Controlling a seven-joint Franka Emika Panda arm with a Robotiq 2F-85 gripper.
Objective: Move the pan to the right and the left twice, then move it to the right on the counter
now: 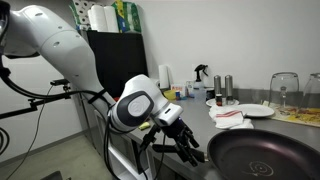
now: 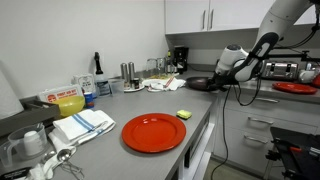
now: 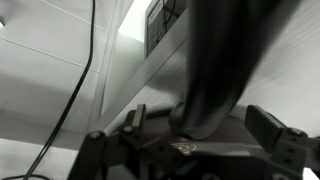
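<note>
Both fingers are level with the black handle's sides in the wrist view, so my gripper should close on it.
The black pan [image 1: 266,156] lies on the grey counter [image 1: 202,124] at the lower right in an exterior view, and far back on the counter [image 2: 200,83] in the other. My gripper [image 1: 186,143] hovers at the pan's left side, where the handle sticks out. In the wrist view the long black handle [image 3: 212,70] runs from the top down between my fingers [image 3: 134,117]. The gripper [image 3: 200,125] is open, one jaw on each side of the handle with gaps showing. The pan's rim [image 3: 190,148] lies just beneath.
A white plate [image 1: 243,111] with a red-striped white cloth, glasses [image 1: 284,90] and shakers [image 1: 218,88] stand behind the pan. Nearer the camera the counter [image 2: 110,150] bears a red plate [image 2: 154,132], a yellow sponge [image 2: 183,114] and a striped towel [image 2: 83,124].
</note>
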